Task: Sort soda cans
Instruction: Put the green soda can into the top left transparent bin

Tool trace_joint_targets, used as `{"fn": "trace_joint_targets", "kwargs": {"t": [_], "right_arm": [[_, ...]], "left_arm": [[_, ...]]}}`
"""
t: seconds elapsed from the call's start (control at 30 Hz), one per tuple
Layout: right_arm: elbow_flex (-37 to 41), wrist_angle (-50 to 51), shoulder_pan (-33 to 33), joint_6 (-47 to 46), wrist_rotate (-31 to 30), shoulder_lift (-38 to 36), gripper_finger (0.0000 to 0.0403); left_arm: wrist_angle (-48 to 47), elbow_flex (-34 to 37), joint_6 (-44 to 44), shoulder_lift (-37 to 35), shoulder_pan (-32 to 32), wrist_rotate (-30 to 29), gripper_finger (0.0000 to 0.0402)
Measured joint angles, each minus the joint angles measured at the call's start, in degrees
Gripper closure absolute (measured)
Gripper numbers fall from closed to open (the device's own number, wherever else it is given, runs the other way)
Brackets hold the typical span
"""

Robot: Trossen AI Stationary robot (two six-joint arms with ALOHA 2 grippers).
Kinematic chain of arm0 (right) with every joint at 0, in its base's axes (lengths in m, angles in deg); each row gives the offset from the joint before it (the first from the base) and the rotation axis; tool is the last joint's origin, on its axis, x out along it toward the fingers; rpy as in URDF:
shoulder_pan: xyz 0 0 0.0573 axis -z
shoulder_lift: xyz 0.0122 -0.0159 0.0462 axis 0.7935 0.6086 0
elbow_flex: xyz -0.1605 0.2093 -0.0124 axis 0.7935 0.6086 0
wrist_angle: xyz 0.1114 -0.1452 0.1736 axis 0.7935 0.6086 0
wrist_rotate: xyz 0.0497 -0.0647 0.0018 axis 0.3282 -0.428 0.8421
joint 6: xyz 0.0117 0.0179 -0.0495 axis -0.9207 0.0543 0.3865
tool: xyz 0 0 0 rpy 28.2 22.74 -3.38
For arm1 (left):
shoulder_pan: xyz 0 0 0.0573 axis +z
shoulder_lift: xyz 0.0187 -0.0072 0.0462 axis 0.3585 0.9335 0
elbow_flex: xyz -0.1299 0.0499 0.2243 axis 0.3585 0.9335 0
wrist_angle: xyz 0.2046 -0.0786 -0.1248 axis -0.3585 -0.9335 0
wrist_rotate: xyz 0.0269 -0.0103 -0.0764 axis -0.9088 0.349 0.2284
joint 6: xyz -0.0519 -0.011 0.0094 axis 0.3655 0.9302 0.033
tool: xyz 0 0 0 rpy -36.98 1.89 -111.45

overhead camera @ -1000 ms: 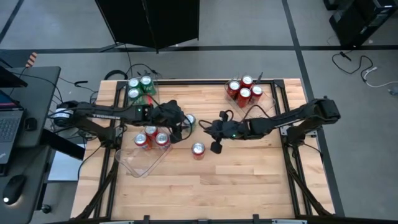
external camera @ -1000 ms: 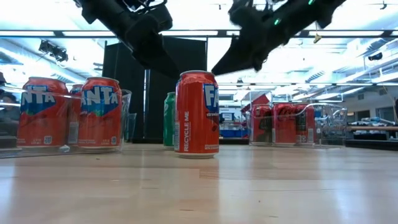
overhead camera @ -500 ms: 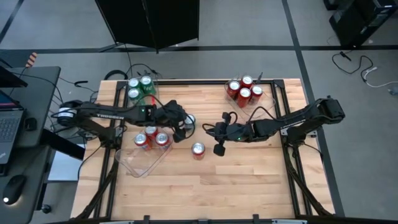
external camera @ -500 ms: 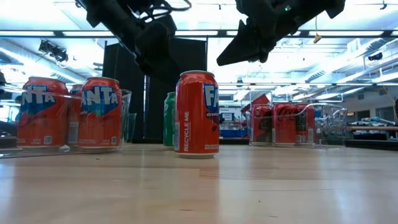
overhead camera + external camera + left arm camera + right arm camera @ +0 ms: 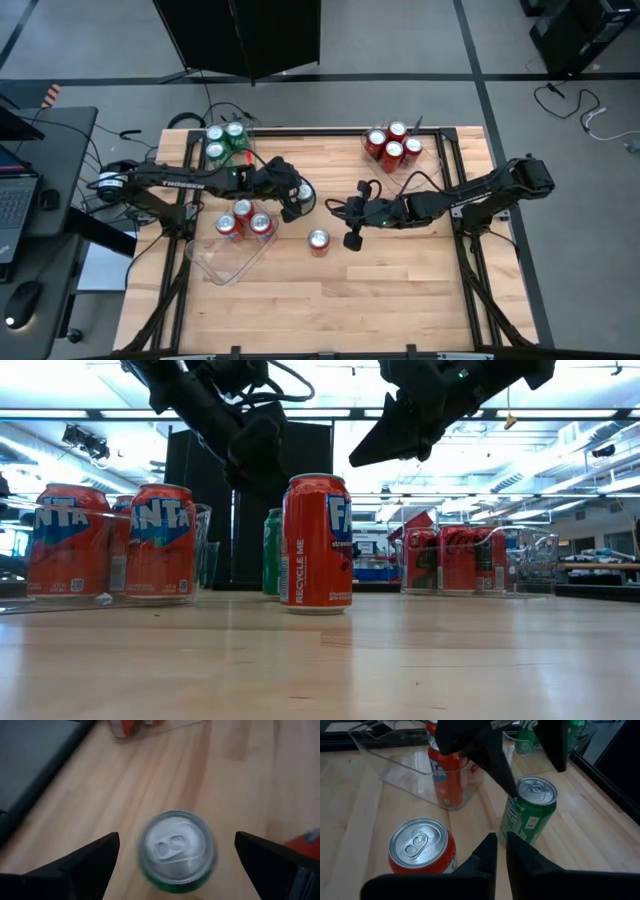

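Note:
The green soda can needs to be sorted into the tray with the other green cans, so my left gripper will grab it by its silver-topped upper end (image 5: 177, 845) next.
A green soda can (image 5: 177, 851) stands upright on the table's middle (image 5: 306, 190). My left gripper (image 5: 177, 862) hovers over it, open, one finger on each side of its silver top, touching nothing. A red can (image 5: 318, 240) stands alone nearer the table's near edge; in the low view it (image 5: 316, 540) partly hides the green can (image 5: 272, 550). My right gripper (image 5: 501, 851) is shut and raised to the right of both cans (image 5: 350, 236). Three red cans (image 5: 247, 221) stand in the left clear tray.
A clear tray (image 5: 222, 262) at the left holds red cans. Green cans (image 5: 224, 142) stand in a tray at the far left, and several red cans (image 5: 393, 145) in a tray at the far right. Bare wood (image 5: 400, 290) lies toward the near edge.
My left gripper has come down and shifted slightly right over the green can, opening wider. My right gripper has risen a little and drawn slightly right, away from the red can, then held still. The cans have not moved.

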Motion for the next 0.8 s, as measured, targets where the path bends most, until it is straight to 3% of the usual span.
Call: {"fn": "trace_joint_targets", "kwargs": {"t": [0.1, 0.57, 0.8], "right_arm": [[0.0, 0.0, 0.0, 0.0, 0.1, 0.0, 0.0376], [0.0, 0.0, -0.2, 0.0, 0.2, 0.0, 0.0376], [0.0, 0.0, -0.3, 0.0, 0.2, 0.0, 0.0376]], "left_arm": [[-0.4, 0.0, 1.4, 1.3, 0.0, 2.5, 0.0002], [4.8, 0.0, 0.5, 7.1, 0.1, 2.0, 0.0004], [4.6, 0.0, 8.6, 9.6, 0.5, 1.3, 0.0009]]}}
